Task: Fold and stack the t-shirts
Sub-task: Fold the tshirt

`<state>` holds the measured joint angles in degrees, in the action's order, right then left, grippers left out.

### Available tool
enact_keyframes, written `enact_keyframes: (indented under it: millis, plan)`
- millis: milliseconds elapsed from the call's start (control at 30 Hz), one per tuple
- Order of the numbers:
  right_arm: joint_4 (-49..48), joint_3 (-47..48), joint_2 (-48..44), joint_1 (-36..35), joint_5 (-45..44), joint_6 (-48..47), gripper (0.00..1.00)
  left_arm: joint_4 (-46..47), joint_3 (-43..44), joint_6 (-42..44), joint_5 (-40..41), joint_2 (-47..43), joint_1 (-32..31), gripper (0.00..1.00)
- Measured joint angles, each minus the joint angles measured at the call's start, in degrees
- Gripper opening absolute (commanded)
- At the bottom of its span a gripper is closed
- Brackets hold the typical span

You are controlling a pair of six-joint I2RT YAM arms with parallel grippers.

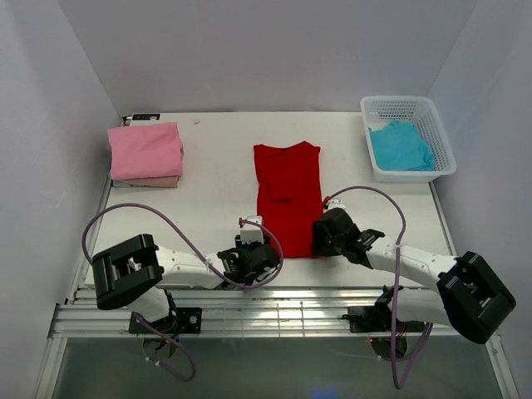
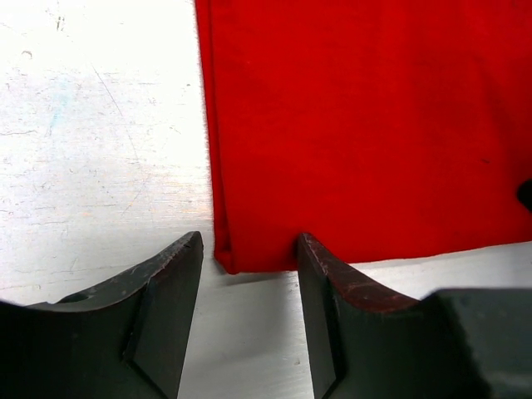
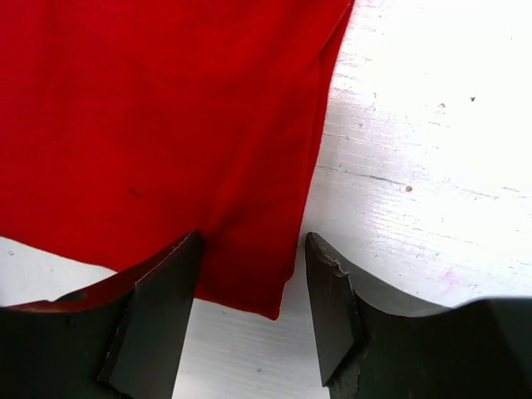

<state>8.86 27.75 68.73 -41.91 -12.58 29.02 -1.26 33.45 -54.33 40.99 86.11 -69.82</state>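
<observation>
My left gripper grabs the red t-shirt by its near corner (image 2: 250, 252) next, opposite my right gripper's corner, to fold the hem toward the collar.
The red t-shirt (image 1: 288, 195) lies flat mid-table, sides folded in, collar at the far end. My left gripper (image 1: 256, 246) is open at its near left corner (image 2: 229, 258), which sits between the jaws, the right jaw pressing on the cloth. My right gripper (image 1: 326, 233) is open at the near right corner (image 3: 270, 291), its jaws standing on either side of that corner. A folded pink shirt (image 1: 145, 150) lies on a beige one (image 1: 150, 181) at the far left. A turquoise shirt (image 1: 401, 146) lies in the basket.
The white lattice basket (image 1: 438, 133) stands at the far right corner. White walls enclose the table on three sides. A metal rail (image 1: 266, 312) runs along the near edge. Purple cables loop over both arms.
</observation>
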Motion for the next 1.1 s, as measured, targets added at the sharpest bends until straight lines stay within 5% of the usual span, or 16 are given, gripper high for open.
enact_keyframes:
  millis: [367, 467, 600, 667, 1100]
  plan:
    - [-2.1, 0.7, 2.4, -3.7, -3.8, 1.8, 0.56, 1.8, -0.2, -1.0, 1.2, 1.4, 0.2, 0.44]
    - [-2.4, 1.1, 3.2, -4.5, -4.6, 2.2, 0.46, 2.2, -0.2, -1.5, 1.6, 1.9, 0.4, 0.28]
    - [-2.4, 1.1, 3.6, -5.1, -4.9, 3.1, 0.14, 2.9, -0.2, -2.7, 1.8, 2.7, 0.9, 0.07]
    - [-2.5, 1.2, 3.7, -5.6, -4.9, 3.7, 0.08, 3.3, -0.2, -2.9, 2.0, 3.0, 0.9, 0.0]
    - [3.3, 1.7, 2.4, -15.3, -10.3, 10.8, 0.08, 4.6, -4.0, -7.0, 2.3, -0.4, -2.0, 0.0]
